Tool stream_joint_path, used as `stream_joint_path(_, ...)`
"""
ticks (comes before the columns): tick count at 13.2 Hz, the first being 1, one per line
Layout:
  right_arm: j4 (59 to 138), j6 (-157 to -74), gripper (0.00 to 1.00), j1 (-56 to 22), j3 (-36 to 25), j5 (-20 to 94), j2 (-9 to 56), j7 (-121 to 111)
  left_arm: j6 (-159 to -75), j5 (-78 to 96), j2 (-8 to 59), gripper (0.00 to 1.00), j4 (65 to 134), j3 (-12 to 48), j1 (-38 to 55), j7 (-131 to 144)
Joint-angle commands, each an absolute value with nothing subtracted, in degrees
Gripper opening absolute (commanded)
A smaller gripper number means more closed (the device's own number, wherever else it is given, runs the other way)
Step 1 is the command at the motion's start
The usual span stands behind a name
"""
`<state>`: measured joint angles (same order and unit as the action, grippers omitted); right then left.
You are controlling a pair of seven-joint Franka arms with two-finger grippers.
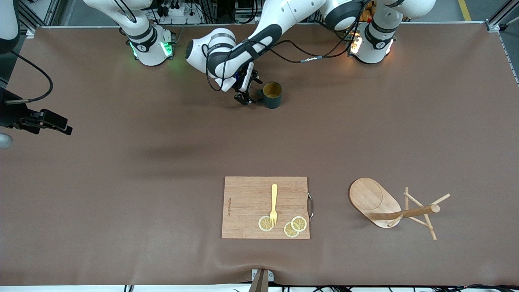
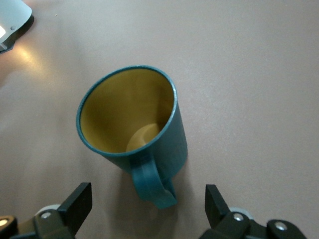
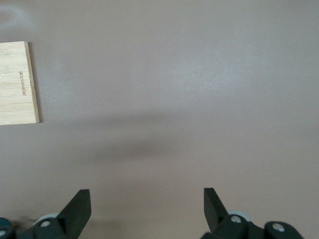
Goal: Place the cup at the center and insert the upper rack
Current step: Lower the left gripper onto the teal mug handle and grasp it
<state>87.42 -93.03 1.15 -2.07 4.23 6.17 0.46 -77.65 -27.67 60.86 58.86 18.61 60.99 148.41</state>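
The left gripper grabs the cup by its handle (image 2: pixel 152 183) next, leaving the cup's opening (image 2: pixel 127 110) free to slip over a peg of the upper rack.
The dark teal cup (image 1: pixel 272 95) with a mustard-yellow inside stands upright on the brown table, near the robots' bases. Its handle points at my left gripper (image 1: pixel 250 91). That gripper is open, low beside the cup, with the handle (image 2: pixel 149 181) just ahead of the gap between its fingers and not touching them. The cup (image 2: pixel 130 117) fills the left wrist view, with the left gripper (image 2: pixel 147 205) below it. The wooden mug tree (image 1: pixel 367 198) stands upright on its base toward the left arm's end, nearer the front camera. My right gripper (image 1: pixel 65 125) is open and empty over the right arm's end; its wrist view shows the right gripper (image 3: pixel 147 205) over bare table.
A rectangular wooden cutting board (image 1: pixel 247 202) lies nearer the front camera than the cup, with a yellow fork (image 1: pixel 274 202) and lemon slices (image 1: pixel 299 223) on it. Its corner shows in the right wrist view (image 3: pixel 17 84). A clamp (image 1: pixel 261 280) sits at the table's near edge.
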Motion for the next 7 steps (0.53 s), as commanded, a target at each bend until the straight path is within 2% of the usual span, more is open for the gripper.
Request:
stream_joint_path(1,87.10,-92.72,1.00,1.41,-1.93,3.69,6.06,0.44,-76.55,-29.18,62.23,0.88,57.74,18.98,61.00,149.24)
stream_joint_path(3,87.10,-92.72,1.00,1.32,-1.93,3.87,6.06,0.53,-76.47,-29.18,62.23,0.67,57.74,18.90,61.00,149.24)
stream_joint_path(7,87.10,-92.64,1.00,1.23,-1.93,3.87,6.06,0.53,-75.59,-29.18,62.23,0.35,57.74,18.72,60.82,149.15)
